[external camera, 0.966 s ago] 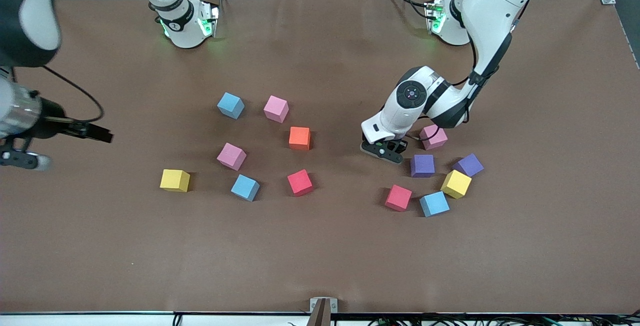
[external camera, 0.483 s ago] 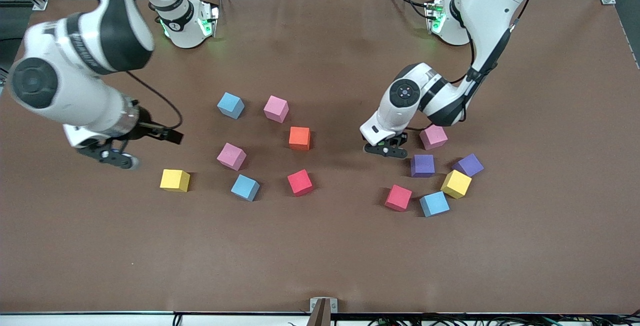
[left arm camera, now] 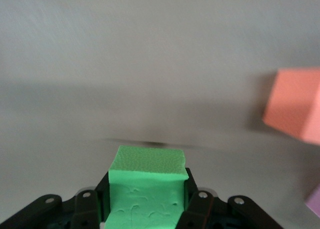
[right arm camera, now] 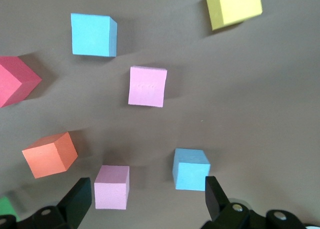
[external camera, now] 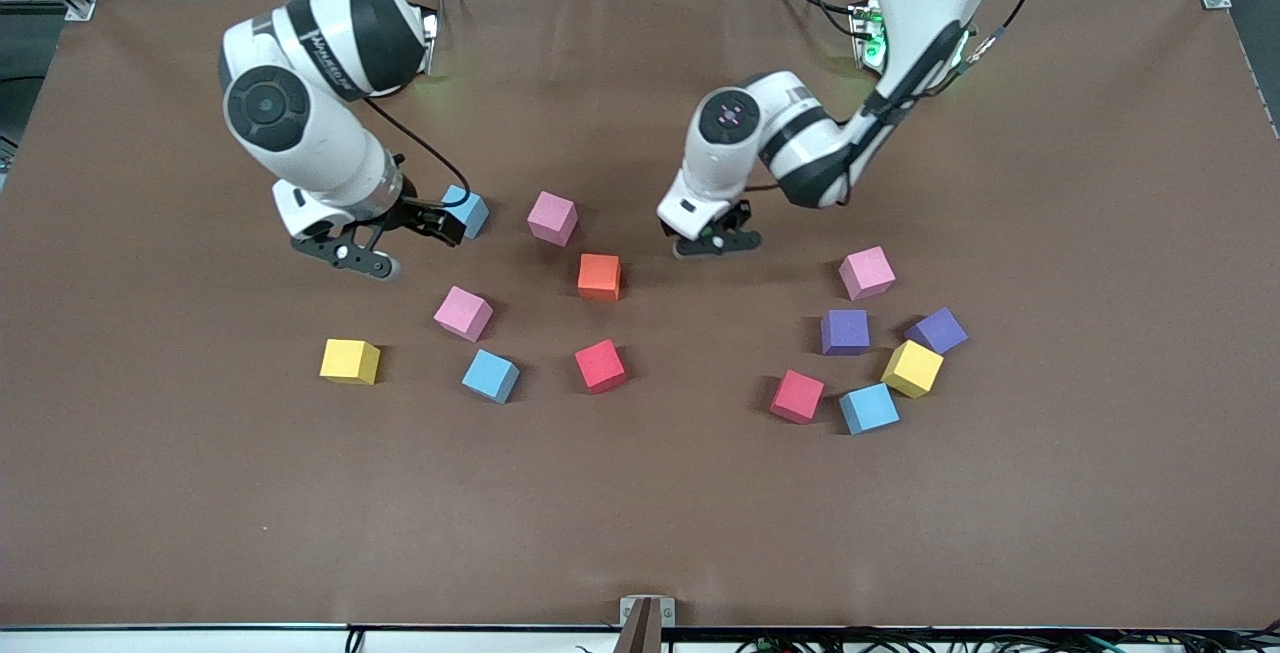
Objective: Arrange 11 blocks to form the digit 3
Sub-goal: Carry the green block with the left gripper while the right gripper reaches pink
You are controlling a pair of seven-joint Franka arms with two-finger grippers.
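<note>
The green block still must go about 11 cm across toward my right gripper and about 4 cm down, to the empty table on the base side of the orange block, before my left gripper lets go.
My left gripper (external camera: 712, 239) is shut on a green block (left arm camera: 146, 189) and holds it low over the table beside the orange block (external camera: 599, 276), which also shows in the left wrist view (left arm camera: 295, 104). In the front view the hand hides the green block. My right gripper (external camera: 350, 255) is open and empty (right arm camera: 146, 199), over the table next to a light blue block (external camera: 462, 210). That block (right arm camera: 191, 169) and a pink block (right arm camera: 112, 186) show between its fingers, lower down. The other blocks lie scattered and apart; no figure stands.
Near the middle lie pink blocks (external camera: 552, 218) (external camera: 463, 313), a yellow block (external camera: 350, 361), a light blue one (external camera: 490, 375) and a red one (external camera: 600, 366). Toward the left arm's end lie pink (external camera: 867, 273), two purple (external camera: 845, 331) (external camera: 937, 330), yellow (external camera: 912, 368), red (external camera: 797, 396) and light blue (external camera: 868, 408).
My right arm has swung in from the table's end to beside the light blue block. My left gripper has moved away from the purple and pink blocks toward the orange block.
</note>
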